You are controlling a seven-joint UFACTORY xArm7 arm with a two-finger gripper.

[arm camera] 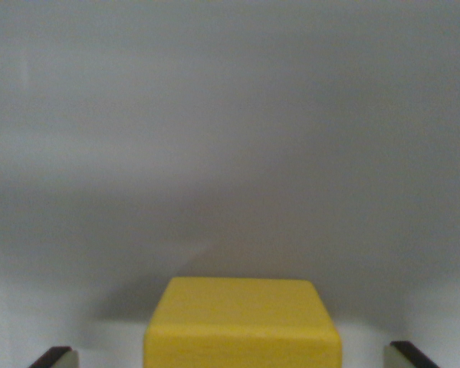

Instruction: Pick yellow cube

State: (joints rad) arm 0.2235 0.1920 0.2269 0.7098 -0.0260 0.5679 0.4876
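Note:
My gripper needs to grab the two opposite sides of the cube next, so that it can pick the yellow cube [242,322].
The yellow cube [242,322] sits on a plain grey surface at the bottom centre of the wrist view, its lower part cut off by the frame edge. My gripper [234,357] is open, with only the tips showing: one fingertip [54,357] in the wrist view's left corner and the other fingertip [408,354] in the right corner. The cube lies between them with a gap on each side, touching neither.
The blurred grey surface [230,153] fills everything above and around the cube. A soft shadow darkens the area just behind the cube.

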